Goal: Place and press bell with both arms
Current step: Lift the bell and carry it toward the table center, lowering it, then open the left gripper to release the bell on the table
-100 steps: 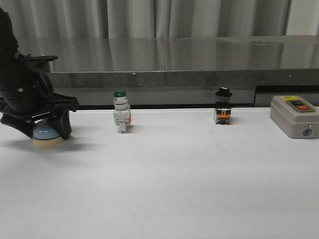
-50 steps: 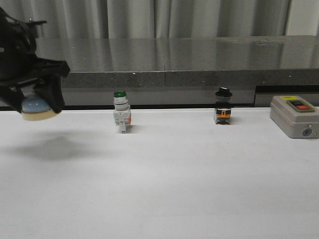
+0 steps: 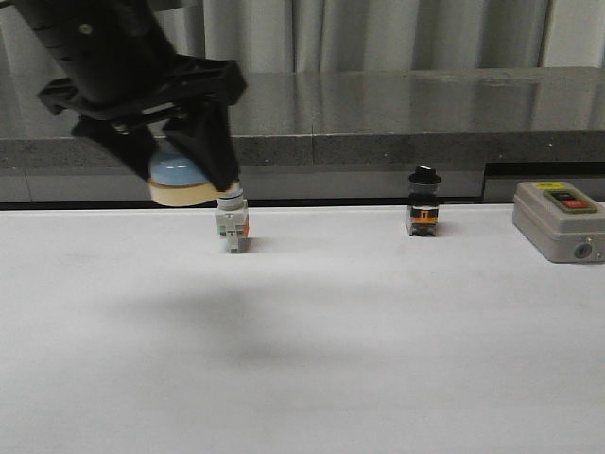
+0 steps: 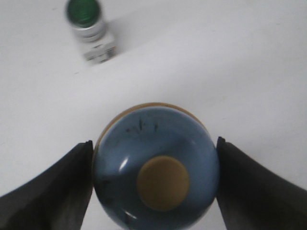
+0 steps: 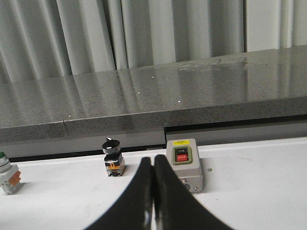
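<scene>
My left gripper should keep holding the bell, lower it about 9 cm and move it about 9 cm to the right first, then let go. The bell's cream base is still above the white table, so it's too early to let go.
My left gripper [image 3: 184, 161] is shut on the bell [image 3: 181, 180], a light-blue glossy dome with a cream base, and holds it well above the white table, just left of the green-capped switch. In the left wrist view the bell [image 4: 156, 172] sits between the two black fingers [image 4: 53, 189], its cream knob [image 4: 163, 183] facing the camera. My right gripper [image 5: 153, 165] shows only in the right wrist view; its fingers are pressed together and empty, above the table in front of the grey box.
A green-capped white push-button switch [image 3: 230, 216] stands at the table's back left, also in the left wrist view [image 4: 88, 28]. A black rotary switch [image 3: 423, 201] stands at back centre-right. A grey box with red and green buttons [image 3: 558, 220] sits at far right. A dark counter runs behind.
My left gripper has lifted the bell off the table at the far left and carried it up and to the right, to beside the green-capped switch.
</scene>
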Robot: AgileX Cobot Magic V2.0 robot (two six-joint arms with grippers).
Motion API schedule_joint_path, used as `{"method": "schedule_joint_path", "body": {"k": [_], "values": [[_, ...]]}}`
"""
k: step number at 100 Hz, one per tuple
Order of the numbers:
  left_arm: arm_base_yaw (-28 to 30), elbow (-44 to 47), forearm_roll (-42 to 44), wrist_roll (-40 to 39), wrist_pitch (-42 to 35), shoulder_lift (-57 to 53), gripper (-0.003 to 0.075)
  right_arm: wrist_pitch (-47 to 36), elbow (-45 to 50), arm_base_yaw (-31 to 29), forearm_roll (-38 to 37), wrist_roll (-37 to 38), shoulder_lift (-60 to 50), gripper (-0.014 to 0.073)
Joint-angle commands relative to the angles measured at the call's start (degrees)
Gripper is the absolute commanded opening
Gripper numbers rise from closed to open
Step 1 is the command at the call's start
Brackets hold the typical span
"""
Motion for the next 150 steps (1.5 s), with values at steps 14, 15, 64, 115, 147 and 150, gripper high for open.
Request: {"method": "schedule_joint_path", "body": {"k": [14, 15, 64, 115, 147, 150], "values": [[-6.55, -1.63, -1.01, -0.21, -10.41, 1.37, 0.0312, -4.83, -1.17, -0.38, -0.57, -0.24, -1.11, -0.0064], [-6.77, -1.63, -1.01, -0.21, -10.68, 1.81, 0.0312, -4.83, -1.17, -0.38, -0.57, -0.24, -1.11, -0.0064], [-7.99, -9.68, -1.01, -0.21, -10.49, 16.21, 0.0312, -4.83, -1.17, -0.38, -0.57, -0.24, -1.11, -0.0064], [-9.04, -10.35, -1.01, -0.21, -9.97, 16.97, 0.0598, -4.83, -1.17, -0.38, -0.57, -0.24, -1.11, -0.0064], [-8.81, -10.35, -1.01, -0.21, -7.36, 16.20, 0.0603, -4.83, -1.17, -0.38, -0.57, -0.24, -1.11, -0.0064], [-8.69, -10.35, -1.01, -0.21, -6.97, 15.75, 0.0603, -4.83, -1.17, -0.38, -0.57, -0.24, -1.11, -0.0064]]}}
